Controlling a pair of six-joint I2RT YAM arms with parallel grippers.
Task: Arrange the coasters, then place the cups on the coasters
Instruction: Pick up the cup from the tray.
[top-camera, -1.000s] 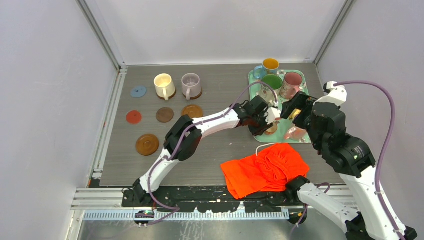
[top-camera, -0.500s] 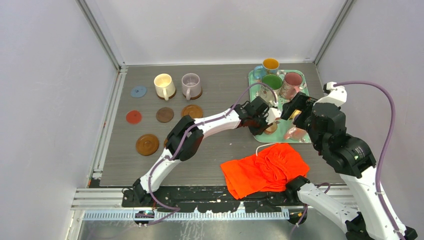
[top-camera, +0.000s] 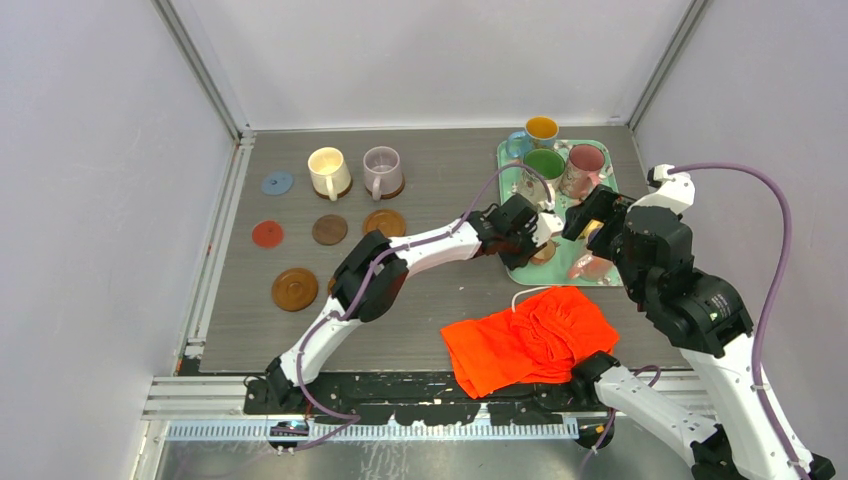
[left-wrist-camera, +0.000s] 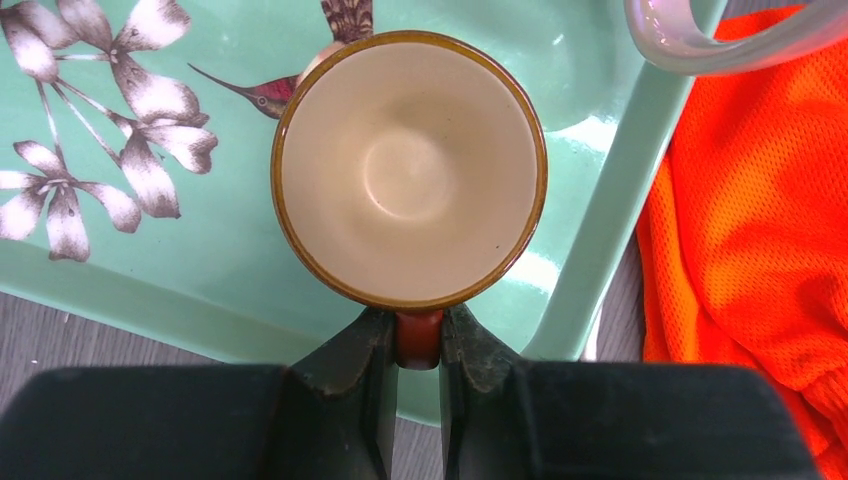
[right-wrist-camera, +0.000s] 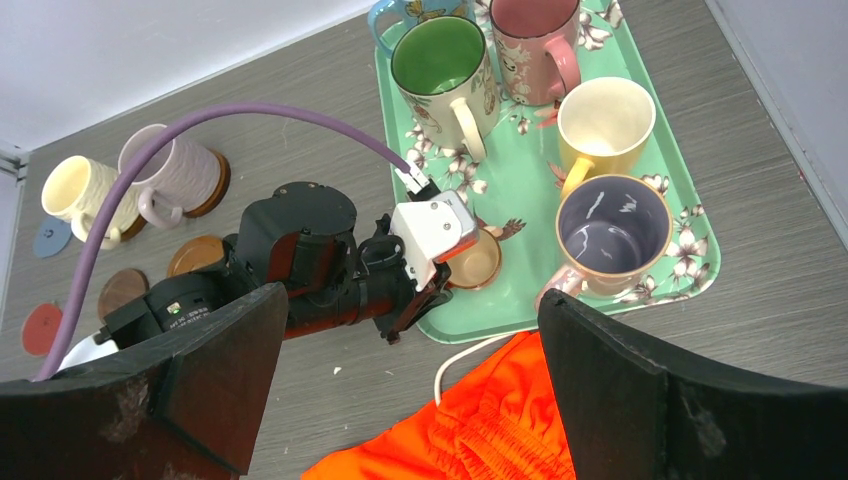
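The orange-copper cup (left-wrist-camera: 410, 170) would rise off the teal tray if the robot lifted its left gripper now, because its red-brown handle (left-wrist-camera: 418, 339) is between the closed fingers.
A tiny orange-copper cup (left-wrist-camera: 410, 170) with a cream inside is held just above the teal floral tray (left-wrist-camera: 120, 290) near its front edge. My left gripper (left-wrist-camera: 418, 340) is shut on the cup's small red-brown handle; from above the gripper (top-camera: 535, 243) sits at the tray's near left corner. My right gripper (right-wrist-camera: 412, 300) hangs open above the tray's near side, holding nothing. A cream cup (top-camera: 329, 172) and a lilac cup (top-camera: 382, 171) stand on brown coasters at the back left. Blue (top-camera: 277, 183), red (top-camera: 267, 234) and three brown coasters (top-camera: 329, 230) (top-camera: 384, 222) (top-camera: 295, 289) lie bare.
Green-inside (right-wrist-camera: 438, 55), pink (right-wrist-camera: 535, 25), yellow (right-wrist-camera: 605, 118) and lilac-inside (right-wrist-camera: 612, 222) mugs fill the tray, with a blue one (top-camera: 540, 130) at the back. An orange cloth (top-camera: 530, 338) with a white cord lies just in front of the tray.
My left jaws have closed onto the small cup's handle, and the left wrist has shifted slightly. The right arm has stayed still and open.
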